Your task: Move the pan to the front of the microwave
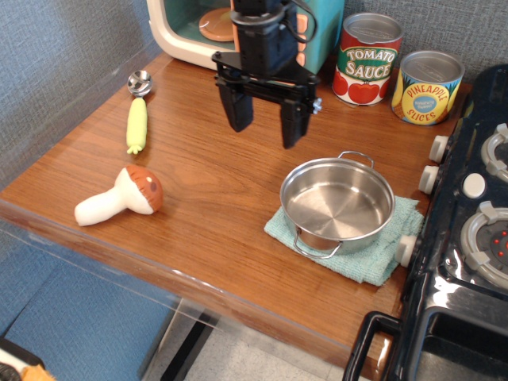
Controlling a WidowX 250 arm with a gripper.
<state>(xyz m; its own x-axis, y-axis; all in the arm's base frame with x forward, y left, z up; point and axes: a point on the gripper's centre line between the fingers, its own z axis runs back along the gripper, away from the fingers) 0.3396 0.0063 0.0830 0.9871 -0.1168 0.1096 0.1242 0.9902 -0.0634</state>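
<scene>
My gripper is to grab the shiny steel pan by its rim (283, 190) next. Then it can move the pan to the front of the microwave (184, 30).
The shiny steel pan (338, 203) with two wire loop handles sits on a teal cloth (394, 246) at the right of the wooden table, next to the stove. The toy microwave (184, 30), cream frame and teal body with an orange plate inside, stands at the back; the arm hides its door handle and buttons. My black gripper (265, 127) hangs open and empty above the table, in front of the microwave and up-left of the pan, apart from it.
A tomato sauce can (366, 59) and a pineapple slices can (427, 86) stand at the back right. A black toy stove (468, 238) fills the right edge. A metal scoop (140, 82) with a yellow-green handle (136, 125) and a toy mushroom (121, 196) lie at the left.
</scene>
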